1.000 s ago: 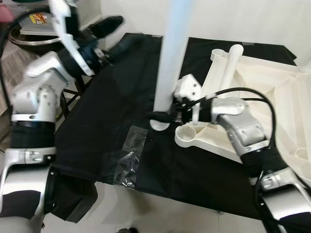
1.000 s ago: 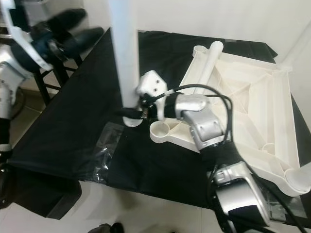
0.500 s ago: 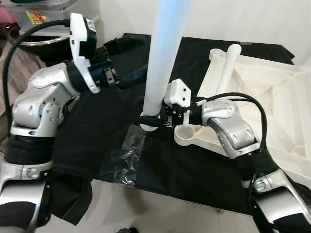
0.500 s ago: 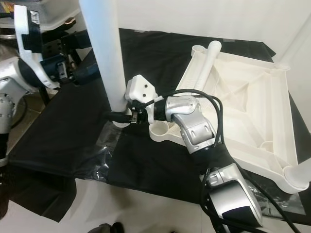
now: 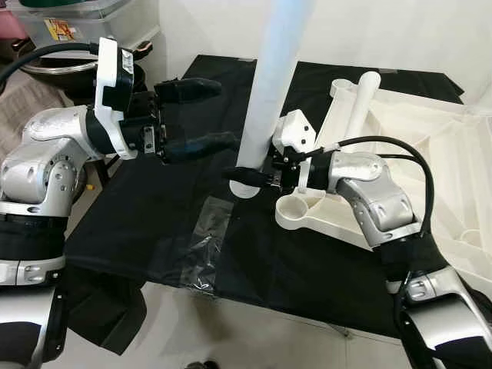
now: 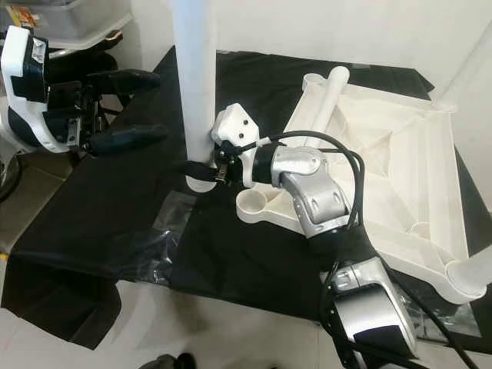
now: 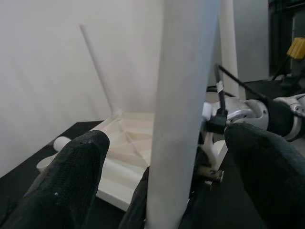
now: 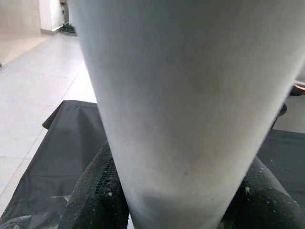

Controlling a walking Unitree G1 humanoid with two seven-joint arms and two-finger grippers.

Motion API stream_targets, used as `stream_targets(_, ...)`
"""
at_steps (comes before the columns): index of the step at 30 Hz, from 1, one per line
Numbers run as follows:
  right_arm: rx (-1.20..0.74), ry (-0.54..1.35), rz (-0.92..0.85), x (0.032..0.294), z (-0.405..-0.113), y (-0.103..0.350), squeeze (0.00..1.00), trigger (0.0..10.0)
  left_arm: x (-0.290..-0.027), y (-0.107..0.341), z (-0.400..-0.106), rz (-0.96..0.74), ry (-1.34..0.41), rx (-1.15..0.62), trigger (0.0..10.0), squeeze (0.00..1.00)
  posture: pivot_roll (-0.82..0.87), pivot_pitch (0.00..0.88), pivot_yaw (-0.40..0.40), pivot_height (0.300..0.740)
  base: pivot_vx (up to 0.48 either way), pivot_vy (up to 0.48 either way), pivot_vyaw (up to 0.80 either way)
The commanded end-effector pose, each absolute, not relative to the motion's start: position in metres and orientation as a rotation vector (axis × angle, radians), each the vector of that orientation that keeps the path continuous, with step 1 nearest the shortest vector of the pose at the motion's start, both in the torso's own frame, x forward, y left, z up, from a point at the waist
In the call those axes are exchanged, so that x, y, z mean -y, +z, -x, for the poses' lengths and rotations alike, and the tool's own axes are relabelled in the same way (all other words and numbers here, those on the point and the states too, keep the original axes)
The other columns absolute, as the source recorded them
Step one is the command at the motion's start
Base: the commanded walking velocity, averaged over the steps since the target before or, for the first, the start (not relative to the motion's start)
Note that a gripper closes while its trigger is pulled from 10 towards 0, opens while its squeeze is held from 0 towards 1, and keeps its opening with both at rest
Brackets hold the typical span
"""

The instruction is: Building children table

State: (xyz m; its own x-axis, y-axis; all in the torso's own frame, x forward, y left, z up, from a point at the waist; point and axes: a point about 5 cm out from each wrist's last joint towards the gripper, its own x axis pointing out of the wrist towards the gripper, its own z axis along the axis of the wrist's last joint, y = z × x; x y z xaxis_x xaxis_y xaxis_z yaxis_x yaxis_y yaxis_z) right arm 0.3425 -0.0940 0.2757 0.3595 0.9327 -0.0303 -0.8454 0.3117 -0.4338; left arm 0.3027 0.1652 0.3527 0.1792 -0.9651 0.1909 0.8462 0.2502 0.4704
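Observation:
Next, my left gripper will grab the leg by its middle (image 5: 264,100), to steady the leg, since it is long and already pinched near its foot (image 5: 244,184).
A tall white table leg (image 5: 266,92) is held upright above the black cloth (image 5: 169,192), its foot just left of the upturned white table top (image 5: 430,154). My right gripper (image 5: 250,177) is shut on the leg just above its foot; its fingers (image 8: 95,191) press both sides of the leg (image 8: 181,95). My left gripper (image 5: 225,113) is open a little left of the leg at mid height, fingers pointing at it. In the left wrist view the leg (image 7: 183,109) stands between and beyond the spread fingers (image 7: 78,181). A second leg (image 5: 361,104) rises from the table top's far corner.
An empty round socket (image 5: 296,209) sits at the table top's near corner, beside the leg's foot. A clear tape patch (image 5: 204,246) lies on the cloth near its front edge. A plastic storage box (image 5: 69,23) and a metal basin (image 5: 46,65) stand far left.
My left arm has swung down from the upper left and now faces the leg with its fingers spread. The right gripper keeps hold of the leg, which has shifted slightly.

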Motion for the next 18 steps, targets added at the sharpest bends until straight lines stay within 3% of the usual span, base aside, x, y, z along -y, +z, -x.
stream_targets(1,0.241,1.207,0.428,0.087,-0.341,0.272,0.0,0.0,-0.152,0.354,-0.294,-0.252,-1.372,0.529,10.0,0.0,0.0,0.159,0.024,0.74,0.0,0.0,0.0)
stream_targets(11,0.197,1.229,0.46,0.075,-0.338,0.257,0.0,0.0,-0.124,0.356,-0.296,-0.218,-1.387,0.573,10.0,0.0,0.0,0.159,0.023,0.74,0.0,0.0,0.0)
stream_targets(12,0.191,1.233,0.462,0.073,-0.337,0.255,0.0,0.0,-0.121,0.359,-0.297,-0.204,-1.394,0.577,8.8,0.0,0.0,0.16,0.025,0.74,0.0,0.0,0.0)
stream_targets(13,0.19,1.232,0.462,0.073,-0.337,0.255,0.0,0.0,-0.121,0.36,-0.298,-0.201,-1.39,0.578,4.2,0.0,0.0,0.16,0.025,0.74,0.0,0.0,0.0)
stream_targets(14,0.188,1.232,0.463,0.073,-0.337,0.255,0.0,0.0,-0.12,0.361,-0.298,-0.199,-1.387,0.579,4.2,0.0,0.0,0.161,0.025,0.74,0.0,0.0,0.0)
stream_targets(15,0.187,1.232,0.463,0.073,-0.337,0.254,0.0,0.0,-0.12,0.361,-0.298,-0.203,-1.394,0.575,0.0,0.0,0.0,0.161,0.025,0.74,0.0,0.0,0.0)
stream_targets(18,0.186,1.231,0.464,0.073,-0.337,0.254,0.0,0.0,-0.12,0.361,-0.298,-0.212,-1.396,0.57,0.0,0.0,0.0,0.161,0.026,0.74,0.0,0.0,0.0)
